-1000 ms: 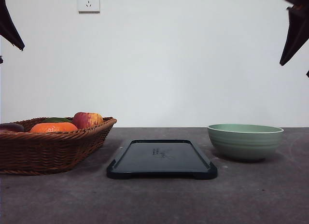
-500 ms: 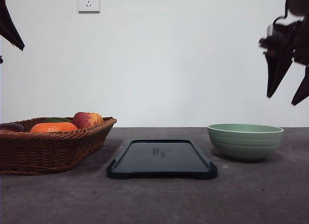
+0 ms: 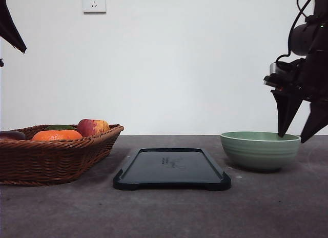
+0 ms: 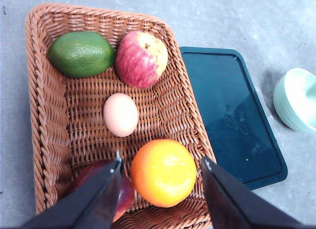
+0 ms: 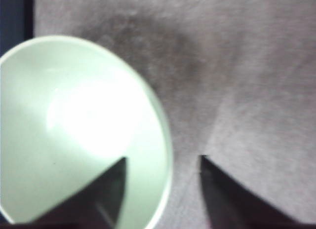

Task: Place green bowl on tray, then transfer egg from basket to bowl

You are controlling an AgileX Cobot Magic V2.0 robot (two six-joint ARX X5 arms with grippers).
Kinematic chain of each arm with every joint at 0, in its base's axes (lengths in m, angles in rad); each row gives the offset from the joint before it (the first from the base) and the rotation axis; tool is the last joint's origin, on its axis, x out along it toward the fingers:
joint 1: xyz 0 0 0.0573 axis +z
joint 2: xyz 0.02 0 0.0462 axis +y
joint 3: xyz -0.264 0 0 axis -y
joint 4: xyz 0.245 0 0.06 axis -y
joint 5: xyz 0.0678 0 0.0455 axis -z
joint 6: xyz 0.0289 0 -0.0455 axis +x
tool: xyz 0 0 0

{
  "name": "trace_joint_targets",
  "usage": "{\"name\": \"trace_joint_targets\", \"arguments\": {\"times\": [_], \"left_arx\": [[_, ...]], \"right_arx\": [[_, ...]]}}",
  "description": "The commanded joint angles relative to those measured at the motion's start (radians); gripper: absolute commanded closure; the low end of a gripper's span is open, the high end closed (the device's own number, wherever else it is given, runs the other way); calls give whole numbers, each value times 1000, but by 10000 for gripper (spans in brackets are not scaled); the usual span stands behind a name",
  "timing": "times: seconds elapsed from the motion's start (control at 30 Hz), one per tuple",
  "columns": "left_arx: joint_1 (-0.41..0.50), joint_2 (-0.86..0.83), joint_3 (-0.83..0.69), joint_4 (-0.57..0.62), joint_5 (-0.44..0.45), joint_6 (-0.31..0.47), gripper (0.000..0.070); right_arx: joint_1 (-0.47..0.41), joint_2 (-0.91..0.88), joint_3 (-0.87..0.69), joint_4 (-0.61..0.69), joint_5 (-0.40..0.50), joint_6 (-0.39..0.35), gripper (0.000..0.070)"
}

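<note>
The green bowl's round body is wider than my open fingers can spread. So my right gripper needs to grab the bowl by its thin rim [image 3: 293, 137] next.
The green bowl [image 3: 260, 150] [image 5: 74, 130] stands on the table, right of the black tray [image 3: 171, 168] [image 4: 232, 115]. My right gripper [image 3: 293, 138] [image 5: 163, 162] is open and straddles the bowl's right rim, one finger above the inside and one outside. The wicker basket [image 3: 51, 156] [image 4: 47, 140] at the left holds the egg [image 4: 120, 114], an apple [image 4: 141, 58], a green fruit [image 4: 81, 54] and an orange [image 4: 163, 172]. High above the basket my left gripper [image 4: 160, 162] hangs open and holds nothing.
A dark red fruit [image 4: 106, 187] lies in the basket under the left finger. A wall with a socket [image 3: 94, 1] rises behind the table. Bare grey tabletop [image 3: 164, 212] stretches in front of the tray and bowl.
The right arm has come down from the upper right corner to the bowl's right rim. The left arm, bowl, tray and basket have not moved.
</note>
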Motion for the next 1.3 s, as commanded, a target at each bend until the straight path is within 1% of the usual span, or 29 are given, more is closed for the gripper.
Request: {"name": "trace_joint_targets", "arguments": {"times": [0.0,0.07,0.13,0.27,0.43,0.53,0.6,0.7,0.8,0.93,1.0,1.13,1.27], "left_arx": [[-1,6,24,11,5,3,389],[-1,6,24,11,6,3,389],[-1,6,24,10,5,3,389],[-1,6,24,10,6,3,389],[-1,6,24,10,5,3,389],[-1,6,24,10,5,3,389],[-1,6,24,11,5,3,389],[-1,6,24,11,5,3,389],[-1,6,24,11,5,3,389],[-1,6,24,11,5,3,389],[-1,6,24,11,5,3,389],[-1,6,24,11,5,3,389],[-1,6,24,11,5,3,389]], "right_arx": [[9,35,22,-2,8,-20,597],[17,43,22,-4,10,-22,681],[23,44,23,-8,16,-21,700],[23,44,64,-85,34,-21,700],[25,44,185,-256,44,-22,700],[46,44,269,-331,44,-21,700],[70,44,319,-350,41,-18,700],[123,44,385,-347,40,-5,700],[191,47,435,-317,46,14,700],[289,72,484,-269,86,32,700],[330,101,507,-259,89,33,700],[390,175,538,-231,99,34,700],[421,246,555,-215,131,36,700]]}}
